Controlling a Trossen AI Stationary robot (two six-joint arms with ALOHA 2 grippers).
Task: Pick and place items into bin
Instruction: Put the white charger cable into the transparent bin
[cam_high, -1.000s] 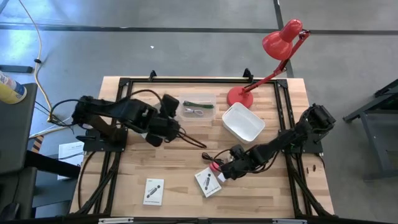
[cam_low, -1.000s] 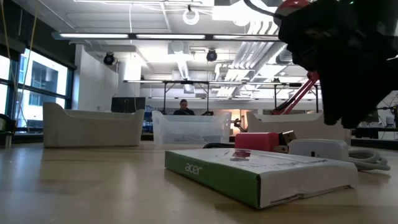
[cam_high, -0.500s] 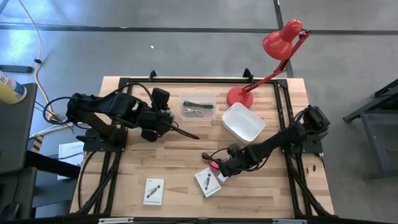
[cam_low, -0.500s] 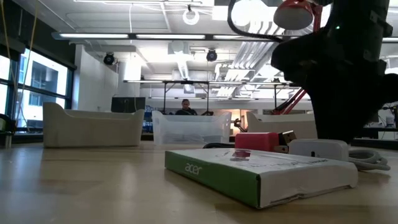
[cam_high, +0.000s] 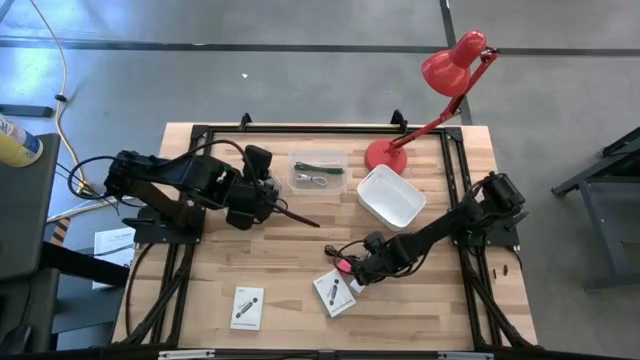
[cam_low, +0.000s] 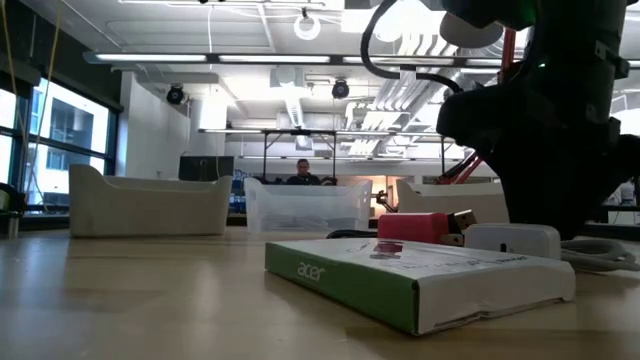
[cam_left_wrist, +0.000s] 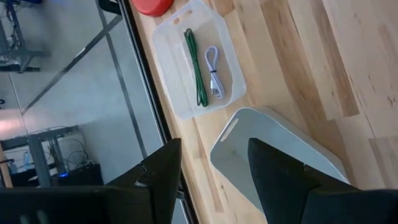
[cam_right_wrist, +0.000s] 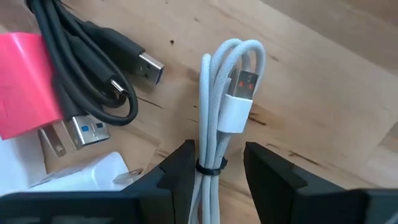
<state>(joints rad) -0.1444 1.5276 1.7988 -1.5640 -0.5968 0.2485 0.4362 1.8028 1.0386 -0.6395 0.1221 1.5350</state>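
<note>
The white cable's tied middle (cam_right_wrist: 210, 168) is between my open fingers in the right wrist view, so my right gripper needs to close on it now.
My right gripper (cam_right_wrist: 219, 149) is open and points down over a cluster of items near the table's middle (cam_high: 360, 270). Its fingers stand on either side of a coiled white cable (cam_right_wrist: 221, 93) that lies flat on the wood; I see no touch. Beside it lie a black cable (cam_right_wrist: 93, 62), a pink piece (cam_right_wrist: 25, 81) and a white square (cam_right_wrist: 87, 177). A white card (cam_high: 334, 292) lies next to the cluster, another (cam_high: 247, 307) at the near left. My left gripper (cam_left_wrist: 214, 146) hangs open and empty left of the clear bin (cam_high: 320, 172), which holds a green cable (cam_left_wrist: 198, 68) and a small cable (cam_left_wrist: 214, 71).
A white tub (cam_high: 390, 195) stands right of the clear bin. The red desk lamp (cam_high: 385, 155) has its base at the far edge, its head reaching past the table. A black frame (cam_high: 300, 130) runs round the tabletop. In the low view the boxed card (cam_low: 420, 280) fills the foreground.
My right gripper has sunk toward the white cable in the cluster. My left gripper has drawn back a little toward the table's left, away from the clear bin. No item has moved.
</note>
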